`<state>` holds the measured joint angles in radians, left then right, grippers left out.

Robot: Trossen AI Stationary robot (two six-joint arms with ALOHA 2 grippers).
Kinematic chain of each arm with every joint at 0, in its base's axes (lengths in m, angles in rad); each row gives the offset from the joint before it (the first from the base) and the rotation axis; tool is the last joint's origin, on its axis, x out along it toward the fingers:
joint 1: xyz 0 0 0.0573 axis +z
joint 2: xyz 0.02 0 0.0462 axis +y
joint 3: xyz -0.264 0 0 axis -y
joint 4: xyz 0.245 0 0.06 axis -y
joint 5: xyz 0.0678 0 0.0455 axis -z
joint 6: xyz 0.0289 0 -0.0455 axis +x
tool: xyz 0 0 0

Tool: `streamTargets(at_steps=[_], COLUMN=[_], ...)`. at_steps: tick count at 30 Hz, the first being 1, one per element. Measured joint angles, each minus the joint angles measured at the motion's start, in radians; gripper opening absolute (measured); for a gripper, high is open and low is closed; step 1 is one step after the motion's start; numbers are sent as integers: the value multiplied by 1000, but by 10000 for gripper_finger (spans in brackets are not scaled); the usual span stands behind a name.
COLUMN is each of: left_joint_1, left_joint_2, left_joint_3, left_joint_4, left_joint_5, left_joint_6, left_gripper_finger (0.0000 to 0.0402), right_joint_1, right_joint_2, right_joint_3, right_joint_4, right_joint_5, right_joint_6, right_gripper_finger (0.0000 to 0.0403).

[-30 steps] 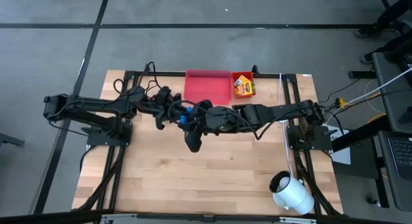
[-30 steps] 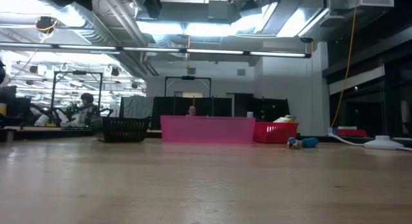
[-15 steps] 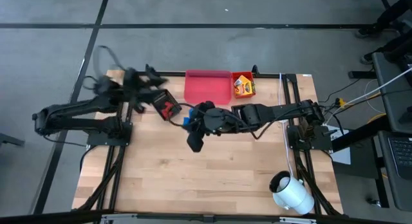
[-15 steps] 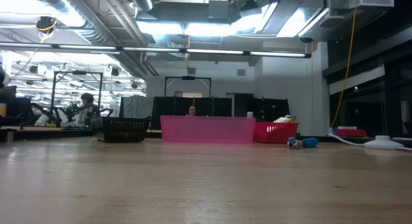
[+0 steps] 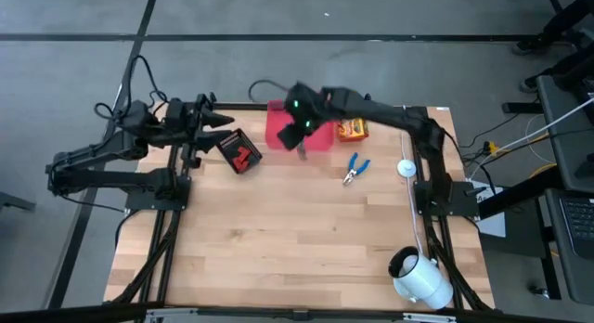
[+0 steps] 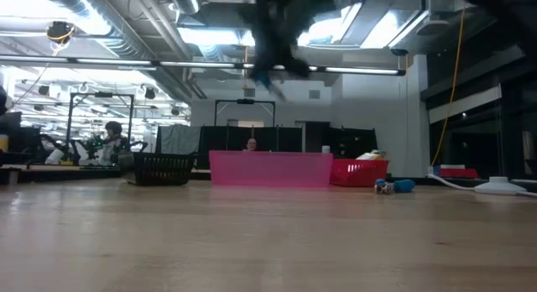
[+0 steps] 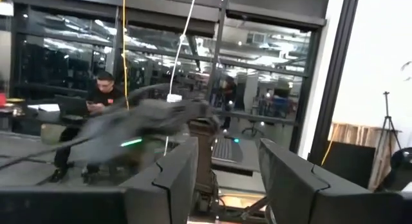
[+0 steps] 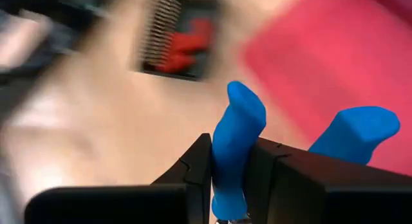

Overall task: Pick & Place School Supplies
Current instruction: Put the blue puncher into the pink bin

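The blue handle hangs above the table, short of the pink bin, so it's too early to let go. My right gripper should keep holding the handle for now and first move about 12 cm across, over the pink bin, and about 13 cm down.
My right gripper (image 5: 302, 142) hangs high over the table, short of the pink bin (image 5: 299, 125), shut on a blue-handled plier tool (image 8: 238, 130). In the low view it is a dark blur (image 6: 273, 40) near the top. A second blue-handled plier tool (image 5: 353, 168) lies flat on the table, near of the orange bin (image 5: 351, 125), which holds the yellow-and-green crayon boxes. The red pieces (image 5: 243, 156) lie in the black mesh bin (image 5: 237, 148). My left gripper (image 5: 221, 124) is open, at the far-left of the table beside the black bin, touching nothing. My right gripper pinches one blue handle (image 8: 239, 137) of the plier tool between its two fingers, which point down at the table. That handle sticks out past the fingertips. The other blue handle (image 8: 354, 130) stands free beside one finger. The tool is lifted clear of the table.
A large white cylinder (image 5: 419, 277) lies at the near-right corner, and a small white round object (image 5: 406, 168) sits by the right arm's base. The three bins line the far edge. People sit in the room beyond (image 7: 103, 89).
My left arm has drawn back from the table's middle toward the far-left, uncovering the black bin. My right gripper has risen from the middle with the blue tool and swung toward the far edge, still short of the pink bin, leaving the second tool in view on the table.
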<state>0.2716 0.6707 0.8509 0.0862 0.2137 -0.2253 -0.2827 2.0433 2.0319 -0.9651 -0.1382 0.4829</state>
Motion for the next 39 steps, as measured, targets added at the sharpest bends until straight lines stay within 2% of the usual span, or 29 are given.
streamTargets(at_steps=[4, 9, 16, 23, 31, 39], left_joint_1=[-33, -68, -118, -162, -201, -233], left_joint_2=[18, 50, 124, 203, 268, 278], left_joint_3=[-1, -1, -2, -2, -2, -2], left_joint_4=[-11, -7, 60, 149, 191, 212], left_joint_5=[-24, -78, -159, -227, -273, -335], left_joint_6=[2, -9, -15, -31, -76, -79], left_gripper_finger=[154, 149, 147, 145, 143, 143], right_joint_1=[-127, -196, -212, -210, -214, -219], right_joint_2=[65, 103, 143, 149, 149, 231], right_joint_3=[-1, 0, 1, 4, 48, 47], right_joint_4=[-61, -202, -253, -157, 28, 17], right_joint_5=[-69, -92, 28, 29, -38, -26], right_joint_6=[-196, -440, -647, -696, -620, -636], right_gripper_finger=[51, 51, 51, 51, 51, 51])
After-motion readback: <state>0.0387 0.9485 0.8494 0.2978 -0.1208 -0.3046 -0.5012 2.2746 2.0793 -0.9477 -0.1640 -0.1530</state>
